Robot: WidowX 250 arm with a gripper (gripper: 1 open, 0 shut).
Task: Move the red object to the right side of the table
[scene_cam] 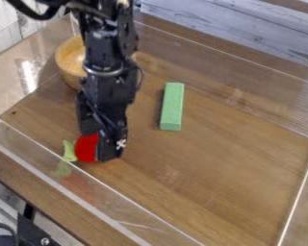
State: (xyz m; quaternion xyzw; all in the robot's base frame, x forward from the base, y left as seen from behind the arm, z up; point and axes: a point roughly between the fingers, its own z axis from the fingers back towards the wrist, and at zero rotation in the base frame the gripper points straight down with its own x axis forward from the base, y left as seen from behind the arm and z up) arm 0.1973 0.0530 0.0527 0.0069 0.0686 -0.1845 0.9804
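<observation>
The red object needs to move across the table. My gripper should next grab it by its red body (88, 148) and leave its green leafy end free.
The red object (91, 150), a small bright-red toy fruit with a light-green leafy end, lies near the front left of the wood-grain table (234, 163). My black gripper (101, 136) points straight down over it, jaws open, fingers reaching down around its upper right part. The fingers hide much of the fruit; whether they touch it I cannot tell.
A wooden bowl (69, 60) stands at the back left, partly behind the arm. A green rectangular block (172, 106) lies right of the gripper. Low clear acrylic walls (80, 197) border the tabletop on all sides.
</observation>
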